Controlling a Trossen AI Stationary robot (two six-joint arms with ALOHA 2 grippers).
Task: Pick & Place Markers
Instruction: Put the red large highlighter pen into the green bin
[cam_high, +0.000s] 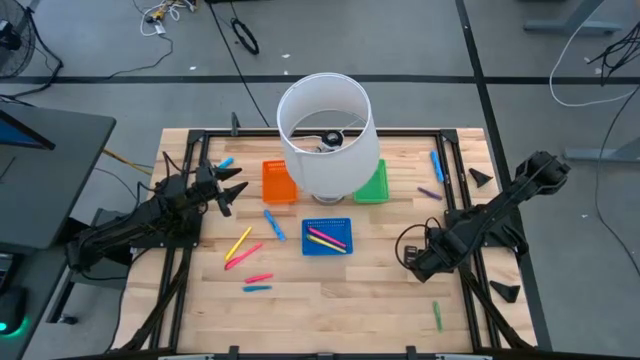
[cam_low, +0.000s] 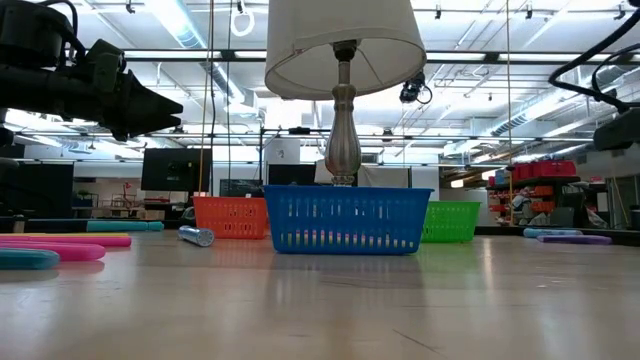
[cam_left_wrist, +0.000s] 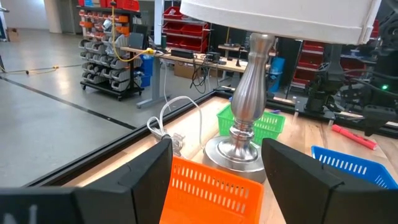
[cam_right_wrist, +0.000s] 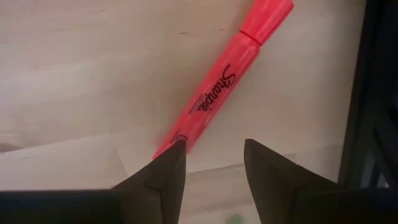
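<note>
In the right wrist view the marker's body lies beyond my fingers, so it is too early to close on the body before my right gripper lowers about 3 cm toward the red marker's body (cam_right_wrist: 208, 93).
A red marker (cam_right_wrist: 225, 87) lies flat on the wooden table, right under my right gripper (cam_right_wrist: 211, 155). That gripper points down and is open, one fingertip (cam_right_wrist: 174, 152) at the marker's near end. In the high view the gripper (cam_high: 413, 258) hides this marker. More markers lie loose on the table: blue (cam_high: 275, 225), yellow (cam_high: 238, 243), pink (cam_high: 258, 278), purple (cam_high: 430, 193) and green (cam_high: 437, 315). Two lie in the blue tray (cam_high: 327, 237). My left gripper (cam_high: 225, 190) waits open and level by the orange tray (cam_high: 279, 182). My right gripper comes from above with its fingers pointing down. One fingertip stands over the red marker's end (cam_right_wrist: 180, 134); I cannot tell whether it touches. The marker lies flat on the table, slanting away from the fingers.
A lamp (cam_high: 325, 135) with a white shade stands at the table's far middle, between the orange tray and the green tray (cam_high: 372, 183). A black frame (cam_high: 470, 200) runs round the table top. Bare wood lies along the near edge.
</note>
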